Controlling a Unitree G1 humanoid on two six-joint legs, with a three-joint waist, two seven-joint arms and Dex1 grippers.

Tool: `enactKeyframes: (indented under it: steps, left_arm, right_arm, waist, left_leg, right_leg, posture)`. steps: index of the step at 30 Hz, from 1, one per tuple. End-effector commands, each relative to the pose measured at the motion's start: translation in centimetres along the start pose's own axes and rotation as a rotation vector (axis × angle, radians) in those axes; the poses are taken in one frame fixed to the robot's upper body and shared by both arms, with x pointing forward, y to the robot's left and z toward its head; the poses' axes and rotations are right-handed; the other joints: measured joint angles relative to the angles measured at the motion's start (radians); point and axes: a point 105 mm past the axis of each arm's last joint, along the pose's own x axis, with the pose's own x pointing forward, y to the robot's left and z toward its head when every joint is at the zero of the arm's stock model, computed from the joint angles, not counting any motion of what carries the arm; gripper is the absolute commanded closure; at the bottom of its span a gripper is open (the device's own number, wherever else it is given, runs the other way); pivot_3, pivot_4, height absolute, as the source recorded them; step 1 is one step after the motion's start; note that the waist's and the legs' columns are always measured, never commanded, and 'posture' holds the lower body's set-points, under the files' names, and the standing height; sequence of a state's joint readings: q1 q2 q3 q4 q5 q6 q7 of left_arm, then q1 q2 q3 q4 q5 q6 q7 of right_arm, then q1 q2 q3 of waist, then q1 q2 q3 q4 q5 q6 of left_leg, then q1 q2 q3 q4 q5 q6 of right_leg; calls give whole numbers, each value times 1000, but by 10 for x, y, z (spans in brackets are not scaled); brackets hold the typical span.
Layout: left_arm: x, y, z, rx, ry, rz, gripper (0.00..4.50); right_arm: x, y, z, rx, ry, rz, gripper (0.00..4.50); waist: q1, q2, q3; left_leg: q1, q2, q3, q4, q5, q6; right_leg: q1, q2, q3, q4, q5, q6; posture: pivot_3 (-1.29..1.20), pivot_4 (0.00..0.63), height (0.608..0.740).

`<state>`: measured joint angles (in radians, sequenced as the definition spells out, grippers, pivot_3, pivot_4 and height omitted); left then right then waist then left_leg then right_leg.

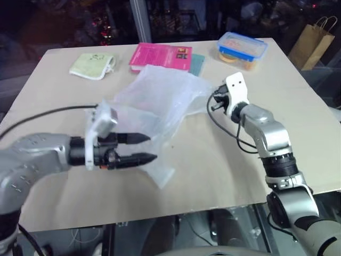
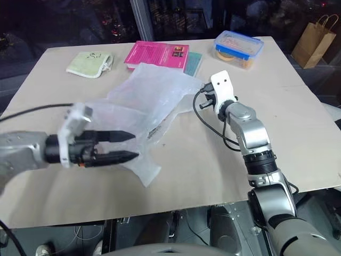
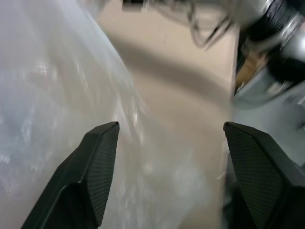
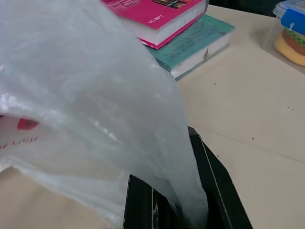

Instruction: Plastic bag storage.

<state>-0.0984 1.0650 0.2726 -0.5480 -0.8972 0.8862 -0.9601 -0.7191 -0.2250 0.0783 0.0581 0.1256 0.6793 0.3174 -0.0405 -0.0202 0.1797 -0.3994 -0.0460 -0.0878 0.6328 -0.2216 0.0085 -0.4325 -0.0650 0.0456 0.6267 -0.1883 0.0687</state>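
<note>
The left gripper pinches the bag by its loose edge next, since the bag's film [image 1: 165, 96] lies slack and crinkled across the table.
The plastic bag [image 1: 160, 101], translucent white and crinkled with faint red print, lies spread across the middle of the table [image 1: 213, 170]. My right gripper [image 2: 205, 96] is at the bag's far right corner; in the right wrist view its black fingers [image 4: 217, 186] are shut on a bunched strip of the bag [image 4: 95, 95]. My left gripper [image 1: 153, 147] hovers at the bag's near left side and points right. It is open, its fingertips wide apart [image 3: 170, 129] with nothing clamped between them. The bag's film [image 3: 47, 95] lies beside and behind one of its fingers.
At the far edge lie a pink book [image 1: 160, 56] on a teal book [image 1: 198, 63], a green cloth pouch [image 1: 93, 65] to the left and a blue-lidded food box [image 1: 242, 49] to the right. A brown paper bag [image 1: 314, 42] stands off the table's far right corner.
</note>
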Motion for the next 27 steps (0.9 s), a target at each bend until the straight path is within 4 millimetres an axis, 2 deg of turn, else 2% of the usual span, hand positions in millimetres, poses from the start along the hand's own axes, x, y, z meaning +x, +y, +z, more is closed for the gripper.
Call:
enactKeyframes:
  steps: [1, 3, 5, 9, 10, 13, 16, 18, 23, 27]
  left_arm:
    - [-3, -2, 20, 13, -103, -15, 841]
    - [-20, -7, 37, -169, -190, -138, 841]
    - [-40, -6, 39, -298, -199, -194, 841]
    - [-64, 5, 24, -454, -180, -162, 841]
    - [-67, 1, 22, -481, -172, -180, 841]
    - [-69, -20, -8, -543, -43, -233, 841]
    - [-56, -32, -40, -502, 35, -210, 841]
    - [-39, -43, -49, -485, 14, -220, 841]
    - [11, -45, -55, -388, -86, -145, 841]
    - [45, -29, -56, -285, -123, -4, 841]
  right_arm:
    - [-9, -2, 11, -16, -38, -8, 4500]
    - [-9, 0, 10, -17, -32, -4, 4500]
    - [-9, 1, 9, -20, -27, -1, 4500]
    - [-9, 1, 7, -24, -18, 3, 4500]
    - [-9, 1, 6, -25, -17, 3, 4500]
    - [-9, 0, 4, -26, -10, 4, 4500]
    - [-10, -1, 2, -28, -4, 4, 4500]
    - [-11, -1, 2, -31, 1, 2, 4500]
    - [-15, -5, -1, -35, 21, -11, 4500]
    - [-17, -8, 1, -42, 28, -19, 4500]
  waist:
    - [3, 0, 0]
    - [3, -1, 0]
    - [-2, -1, 0]
    - [-20, 3, 2]
    - [-23, 3, 2]
    - [-29, 2, 2]
    - [-24, 3, 3]
    - [-19, 4, 3]
    - [5, 2, 2]
    - [6, 2, 1]
  left_leg:
    - [0, 0, 0, 0, 0, 0]
    - [-1, 1, -2, 1, 0, 0]
    - [0, 1, -2, 2, 0, 0]
    - [1, 1, 0, 1, 0, 0]
    - [1, 1, 0, 1, 0, 0]
    - [0, 4, 0, 1, 0, 0]
    - [0, 4, 3, -1, -1, 1]
    - [0, 5, 2, -2, -1, 1]
    - [0, 5, 1, 0, -1, 1]
    - [2, 4, 2, 1, -1, 1]
  right_leg:
    - [0, 0, 0, 0, 0, 0]
    - [0, 0, -2, 0, 0, 0]
    - [0, 1, -3, 1, 0, 1]
    - [0, 2, -2, 1, 0, 1]
    - [0, 2, -2, 1, 0, 1]
    - [0, 2, -2, 0, 0, 1]
    - [-1, 1, 1, -1, 0, 0]
    - [-1, 1, 0, -1, -1, 0]
    - [0, 0, -1, -1, -2, -3]
    - [2, 1, 0, 0, 0, -6]
  posture:
    - [0, 150, 740]
    - [0, 150, 740]
    - [0, 150, 740]
    - [0, 150, 740]
    - [0, 150, 740]
    - [0, 150, 740]
    - [0, 150, 740]
    - [0, 150, 740]
    - [0, 150, 740]
    - [0, 150, 740]
